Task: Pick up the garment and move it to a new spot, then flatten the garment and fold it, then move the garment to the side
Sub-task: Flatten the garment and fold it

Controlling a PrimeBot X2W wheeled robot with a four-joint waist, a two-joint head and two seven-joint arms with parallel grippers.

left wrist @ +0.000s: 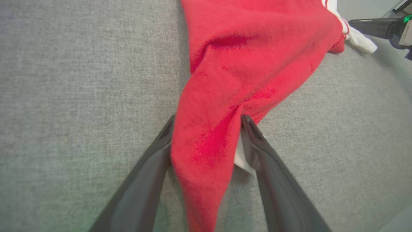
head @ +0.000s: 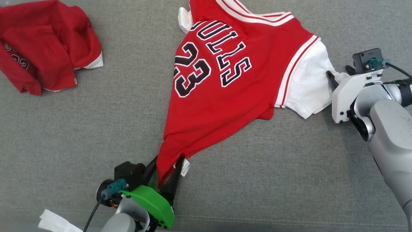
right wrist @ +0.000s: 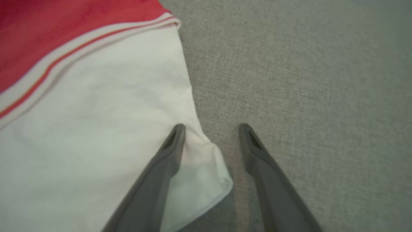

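My right gripper should next take hold of the white sleeve by its puckered hem corner [head: 340, 76], because the rest of the sleeve [head: 307, 83] lies flat on the grey fabric.
The garment [head: 231, 96] is a red jersey with black "23" lettering and white sleeves, lying spread on the grey fabric surface [head: 96, 129]. Its lower hem is drawn into a point that runs between the two fingers of my left gripper [head: 168, 161], which stand wide apart around the red cloth [left wrist: 206, 80]; a white label [left wrist: 239, 158] shows beside one finger. My right gripper [head: 338, 71] is at the white sleeve [head: 309, 90] on the right. In the right wrist view its fingers [right wrist: 170, 154] are spread, with the sleeve's corner [right wrist: 199, 180] lying between them.
A second red garment [head: 48, 42] lies crumpled at the far left. A white scrap [head: 54, 222] sits near the bottom left edge. Bare grey surface stretches between the two garments and below the jersey on the right. The right arm's gripper [left wrist: 379, 27] shows in the left wrist view.
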